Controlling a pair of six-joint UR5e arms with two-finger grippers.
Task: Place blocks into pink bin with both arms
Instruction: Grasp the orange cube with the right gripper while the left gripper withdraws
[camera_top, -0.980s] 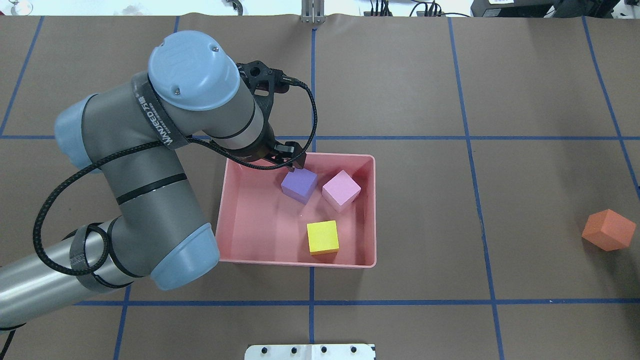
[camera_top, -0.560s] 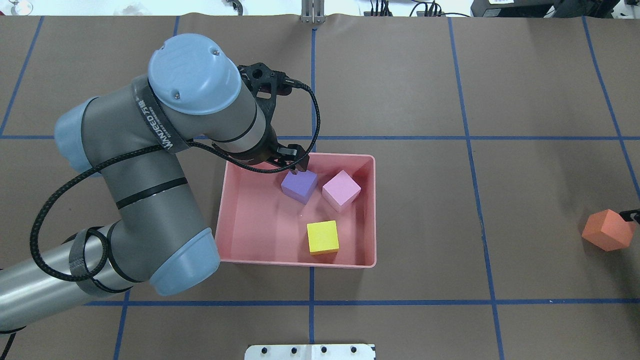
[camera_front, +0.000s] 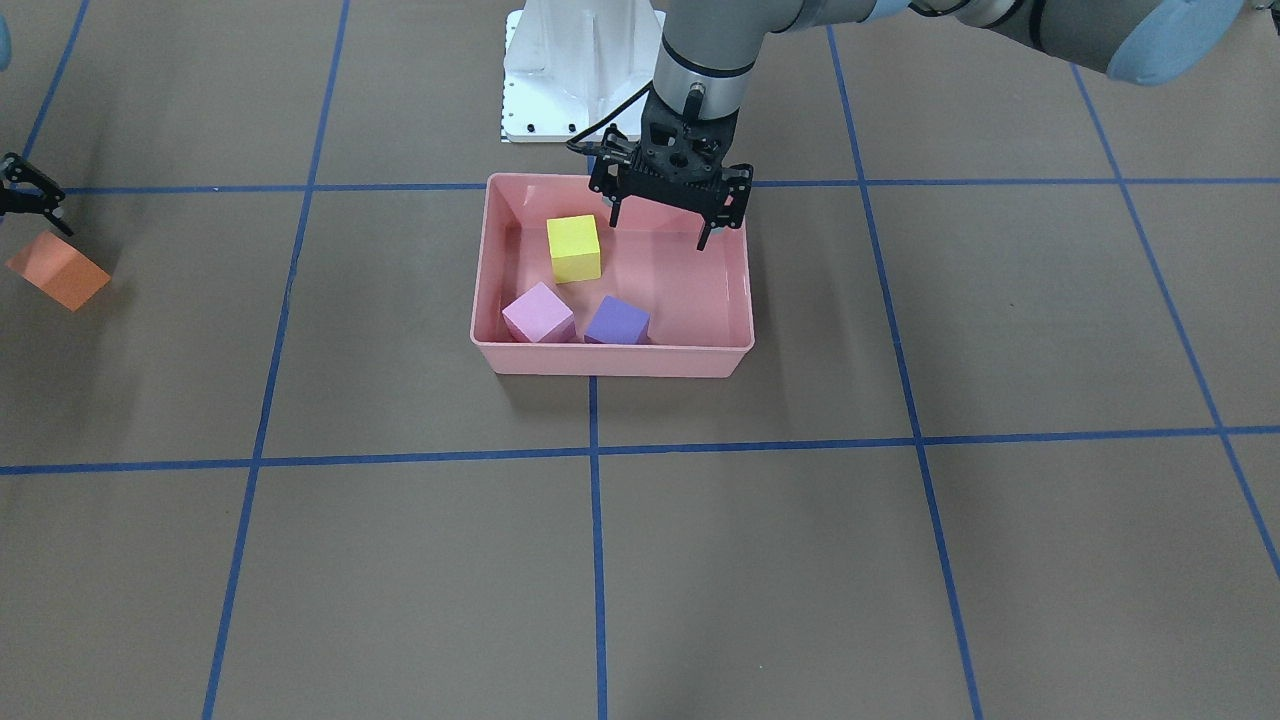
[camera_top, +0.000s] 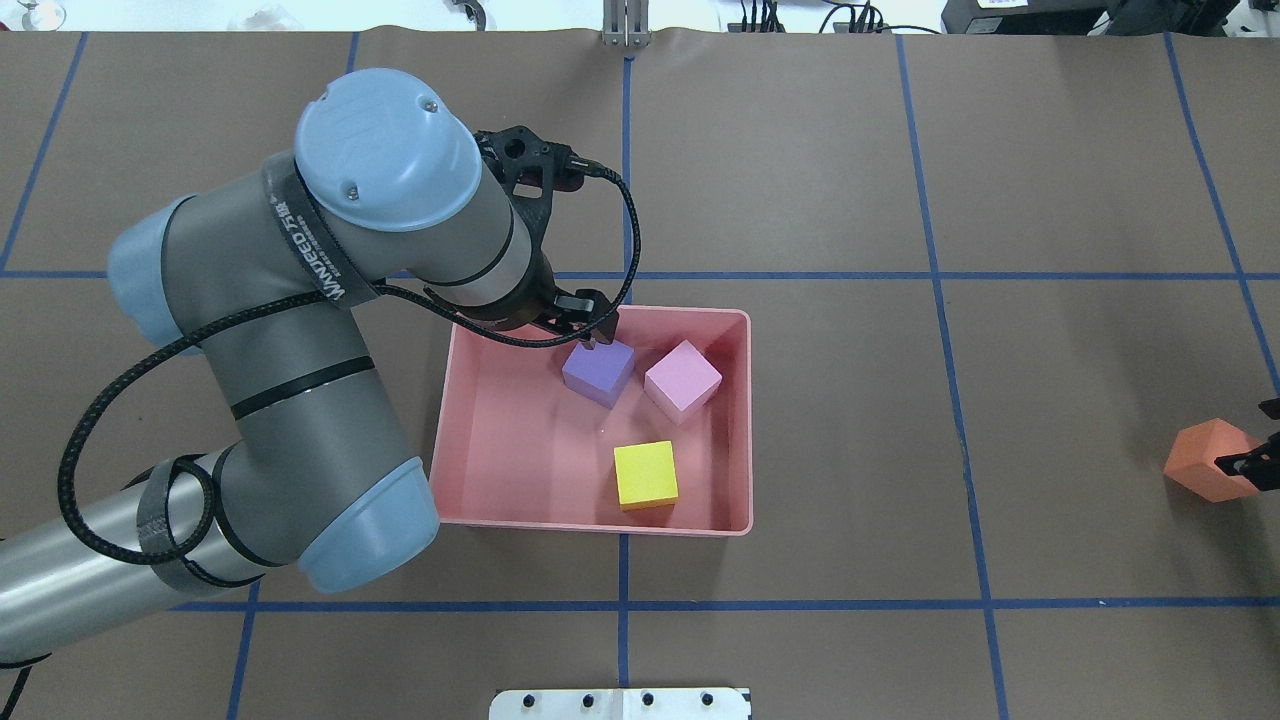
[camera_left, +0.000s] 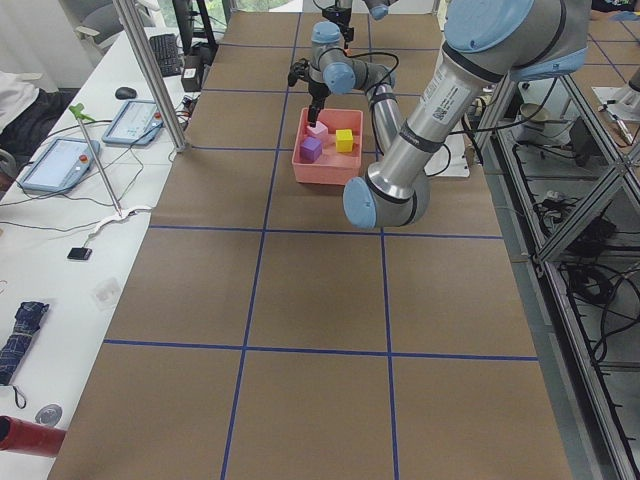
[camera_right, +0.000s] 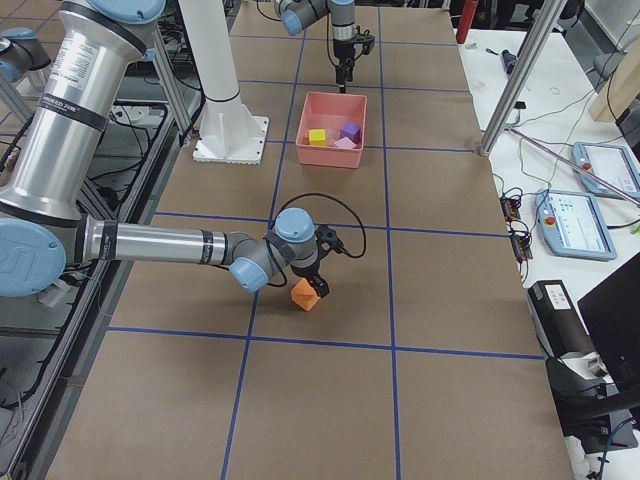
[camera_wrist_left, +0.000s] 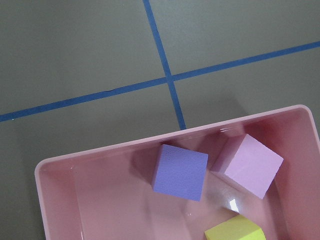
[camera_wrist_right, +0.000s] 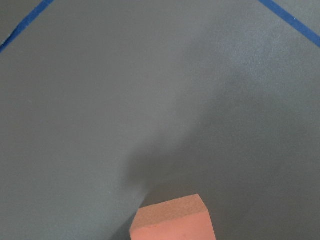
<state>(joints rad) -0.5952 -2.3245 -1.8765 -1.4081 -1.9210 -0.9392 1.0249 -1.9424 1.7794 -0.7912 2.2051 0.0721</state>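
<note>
I need to put the orange block into the pink bin, so next I should grab the orange block by two opposite sides with my right gripper.
The pink bin holds the purple block, the light pink block and the yellow block. My left gripper is open and empty, hovering over the bin's far-side left part, just above the purple block. The orange block lies tilted on the table far to the right. My right gripper is open at the view's edge, right beside that block; touching or not, I cannot tell. The right wrist view shows the orange block at its bottom edge.
Brown table paper with blue tape grid lines. The white pedestal base stands behind the bin on the robot's side. My left arm's elbow overhangs the table left of the bin.
My right gripper has come into the overhead view from the right edge, up to the orange block. My left gripper has shifted slightly over the purple block.
</note>
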